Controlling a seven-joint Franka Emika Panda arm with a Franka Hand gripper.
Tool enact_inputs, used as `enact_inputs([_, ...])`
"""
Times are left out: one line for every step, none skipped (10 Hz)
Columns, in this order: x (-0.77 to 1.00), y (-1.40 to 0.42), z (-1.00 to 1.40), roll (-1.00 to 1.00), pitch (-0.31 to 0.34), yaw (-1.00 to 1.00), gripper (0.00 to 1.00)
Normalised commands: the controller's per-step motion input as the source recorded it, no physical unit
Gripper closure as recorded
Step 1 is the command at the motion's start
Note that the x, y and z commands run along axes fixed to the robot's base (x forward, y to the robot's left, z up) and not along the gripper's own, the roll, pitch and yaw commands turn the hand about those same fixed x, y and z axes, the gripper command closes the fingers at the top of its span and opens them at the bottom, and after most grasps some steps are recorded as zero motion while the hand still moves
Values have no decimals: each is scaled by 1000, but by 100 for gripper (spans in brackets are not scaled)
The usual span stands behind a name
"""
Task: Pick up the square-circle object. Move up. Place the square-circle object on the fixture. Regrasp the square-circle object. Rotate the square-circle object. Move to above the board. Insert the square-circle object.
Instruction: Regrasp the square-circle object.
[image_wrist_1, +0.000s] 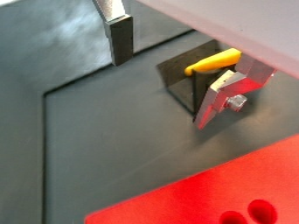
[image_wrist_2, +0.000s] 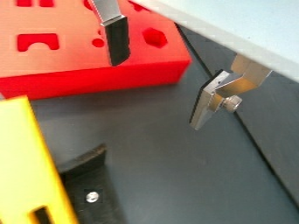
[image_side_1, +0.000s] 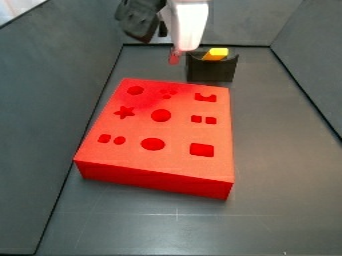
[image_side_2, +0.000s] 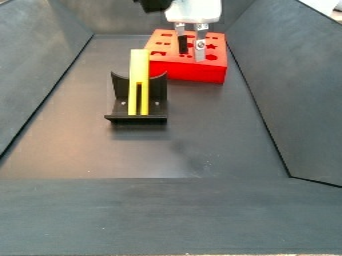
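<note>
My gripper grabs the square-circle object by its upper end (image_wrist_1: 226, 57) next, to rotate the object upright for insertion into the board.
The square-circle object (image_side_2: 138, 80), a slim yellow bar, lies along the notch of the dark fixture (image_side_2: 134, 112). In a wrist view its orange-tinted end (image_wrist_1: 215, 62) sticks out over the fixture (image_wrist_1: 181, 80). The same bar (image_wrist_2: 31, 166) also shows in the second wrist picture. The red board (image_side_1: 160, 135) with shaped holes lies flat beside the fixture (image_side_1: 211, 68). My gripper (image_side_1: 178, 52) hangs open over the board's edge nearest the fixture, apart from the bar. Nothing sits between its fingers (image_wrist_1: 119, 42), and in the second wrist view only floor and board show in the gap.
Dark sloping tray walls (image_side_2: 54, 70) close in the floor on all sides. The board (image_side_2: 189, 58) stands at one end of the tray, and the fixture towards the other.
</note>
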Motion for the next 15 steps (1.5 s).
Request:
enact_inputs([-37, -6, -5, 627, -236, -1000, 0])
enact_inputs([-42, -3, -3, 616, -195, -1000, 0])
enact_inputs([-42, -5, -12, 379, -12, -643, 0])
enact_inputs([-32, -3, -12, 242, 93, -434, 0])
enact_inputs([-22, 7, -3, 159, 152, -293, 0])
enact_inputs([1000, 0, 5, 48, 174, -196, 0])
enact_inputs([1000, 0, -6, 36, 197, -130, 0])
enact_inputs([1000, -1, -22, 40, 217, -88, 0])
enact_inputs([1000, -5, -12, 48, 221, -14, 0])
enact_inputs([1000, -9, -12, 41, 218, 15, 0])
enact_inputs([1000, -13, -10, 36, 214, 32, 0])
enact_inputs([1000, -17, -9, 25, 205, 48, 0])
enact_inputs([1000, -20, -6, 20, 200, 54, 0])
enact_inputs([1000, -22, -4, 18, 197, 57, 0])
enact_inputs([1000, -27, 1, 17, 197, 58, 0])
